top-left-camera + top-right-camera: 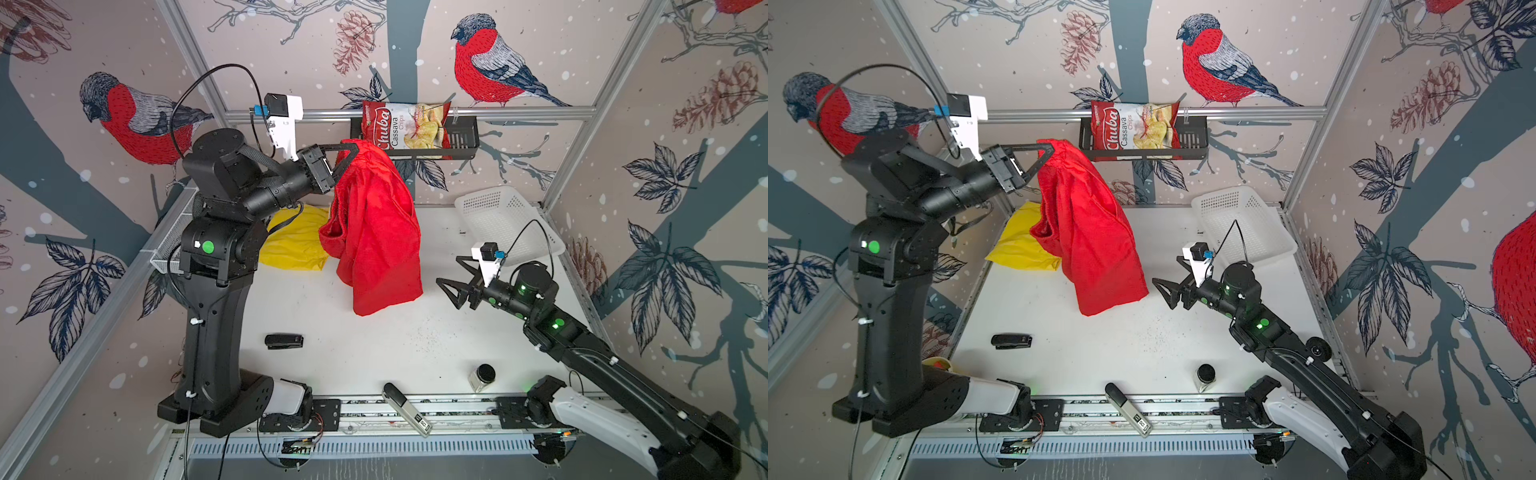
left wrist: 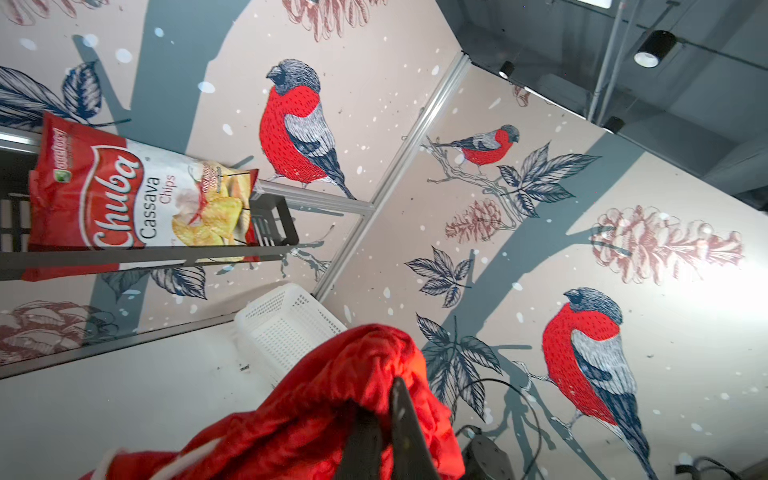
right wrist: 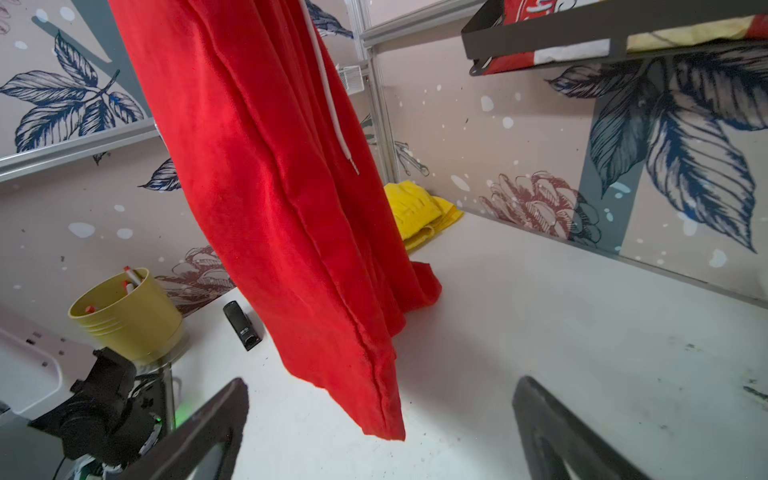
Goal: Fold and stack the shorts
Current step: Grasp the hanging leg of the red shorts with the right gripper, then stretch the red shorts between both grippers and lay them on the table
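The hanging leg's hem corner (image 1: 419, 295) of the red shorts is opposite the held waistband (image 1: 357, 148). My right gripper will grab the shorts by that corner next, to spread them for folding.
My left gripper (image 1: 351, 145) (image 1: 1048, 147) (image 2: 386, 390) is raised high at the back and is shut on the gathered waistband of the red shorts (image 1: 374, 232) (image 1: 1092, 241) (image 2: 311, 415). They hang down to the table, their white drawstring dangling in the right wrist view. The yellow shorts (image 1: 291, 245) (image 1: 1021, 249) (image 3: 415, 208) lie crumpled on the table behind them, at the back left. My right gripper (image 1: 448, 271) (image 1: 1166, 270) (image 3: 384, 384) is open low over the table, just right of the red shorts' (image 3: 270, 187) hanging leg and not touching it.
A white basket (image 1: 507, 224) sits at the back right. A chips bag (image 1: 399, 124) stands in a black wall rack (image 1: 461, 145). A black stapler (image 1: 284, 340), a small jar (image 1: 482, 377) and a marker-like tool (image 1: 405, 409) lie near the front. A yellow cup (image 3: 124, 311) stands at the left.
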Controlling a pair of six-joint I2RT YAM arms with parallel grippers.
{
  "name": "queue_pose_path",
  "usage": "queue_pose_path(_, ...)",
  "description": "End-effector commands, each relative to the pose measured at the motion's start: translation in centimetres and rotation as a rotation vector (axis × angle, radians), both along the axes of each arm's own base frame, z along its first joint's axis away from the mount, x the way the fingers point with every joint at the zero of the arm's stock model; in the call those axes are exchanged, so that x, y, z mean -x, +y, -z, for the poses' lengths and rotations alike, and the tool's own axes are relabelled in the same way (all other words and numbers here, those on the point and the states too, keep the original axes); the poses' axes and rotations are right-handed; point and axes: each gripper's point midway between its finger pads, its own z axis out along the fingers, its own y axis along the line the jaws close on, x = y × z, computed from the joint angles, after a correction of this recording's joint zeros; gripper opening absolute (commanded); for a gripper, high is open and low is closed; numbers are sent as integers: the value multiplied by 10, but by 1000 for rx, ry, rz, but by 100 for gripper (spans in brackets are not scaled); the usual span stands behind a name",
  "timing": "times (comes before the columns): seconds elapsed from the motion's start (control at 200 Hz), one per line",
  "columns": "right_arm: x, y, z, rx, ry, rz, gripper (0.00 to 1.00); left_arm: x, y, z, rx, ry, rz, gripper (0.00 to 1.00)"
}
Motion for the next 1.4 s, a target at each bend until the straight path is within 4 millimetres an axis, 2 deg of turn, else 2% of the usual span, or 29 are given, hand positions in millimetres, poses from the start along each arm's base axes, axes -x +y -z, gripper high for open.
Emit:
queue_pose_path(0.0, 0, 10, -3, -9, -36, -68, 99, 17, -4, -16, 25, -56, 82, 0)
queue_pose_path(0.11, -11, 22, 3, 10, -10, -112, 99, 18, 1, -17, 38, -46, 102, 0)
queue_pose_path(0.25, -19, 45, 21, 25, 84, -216, 100, 14, 6, -13, 64, -20, 120, 0)
queue_pose_path(0.305, -17, 53, 26, 8, 136, -274, 95, 11, 6, -10, 70, -12, 136, 0)
queue_pose_path(0.35, -12, 57, 24, -11, 154, -326, 85, 7, 6, -8, 70, -2, 138, 0)
queue_pose_path(0.375, -12, 61, 34, -7, 188, -353, 81, 5, 7, -6, 70, 5, 137, 0)
queue_pose_path(0.41, -9, 64, 35, -17, 203, -380, 70, 1, 7, -3, 70, 15, 137, 0)
queue_pose_path(0.5, -6, 66, 42, -25, 251, -404, 23, -6, 9, 1, 74, 32, 133, 0)
queue_pose_path(0.535, -5, 65, 45, -23, 262, -395, 9, -10, 11, 2, 72, 34, 125, 0)
queue_pose_path(0.57, -7, 62, 48, -18, 265, -374, 2, -13, 13, 4, 70, 37, 111, 0)
queue_pose_path(0.685, -11, 49, 57, -6, 289, -306, 1, -23, 23, 14, 54, 58, 46, 0)
queue_pose_path(0.7, -8, 45, 50, -15, 273, -300, 1, -24, 24, 15, 50, 57, 37, 0)
queue_pose_path(0.795, -12, 23, 51, -14, 266, -201, 1, -28, 32, 30, 20, 72, -22, 0)
queue_pose_path(0.865, -32, -4, 53, -8, 261, -10, 0, -36, 39, 51, 7, 102, -86, 0)
queue_pose_path(0.94, -62, -39, 48, -17, 238, 223, 0, -56, 46, 82, -3, 161, -157, 0)
queue_pose_path(1.021, -101, -75, 30, -50, 208, 441, 0, -87, 51, 118, -22, 227, -209, 0)
queue_pose_path(1.066, -124, -89, 16, -54, 197, 542, 0, -103, 52, 132, -24, 245, -222, 0)
queue_pose_path(1.111, -149, -103, 2, -55, 205, 658, 0, -118, 49, 134, -10, 237, -211, 0)
queue_pose_path(1.146, -168, -112, -17, -60, 195, 736, 0, -128, 47, 132, -2, 235, -202, 0)
queue_pose_path(1.151, -171, -114, -24, -67, 185, 752, 0, -129, 47, 131, -2, 233, -199, 0)
queue_pose_path(1.171, -184, -117, -27, -55, 190, 788, 0, -135, 45, 128, 2, 229, -189, 0)
queue_pose_path(1.201, -200, -120, -48, -65, 166, 824, 0, -144, 42, 122, 5, 225, -170, 0)
queue_pose_path(1.276, -230, -125, -105, -108, 77, 884, 0, -160, 37, 88, 14, 179, -139, 0)
queue_pose_path(1.321, -240, -129, -143, -152, 8, 914, 0, -167, 34, 68, 21, 154, -121, 0)
queue_pose_path(1.336, -242, -131, -153, -163, -10, 927, 0, -166, 34, 54, 28, 129, -116, 0)
queue_pose_path(1.396, -242, -137, -199, -221, -94, 951, 0, -165, 35, 18, 68, 55, -83, 0)
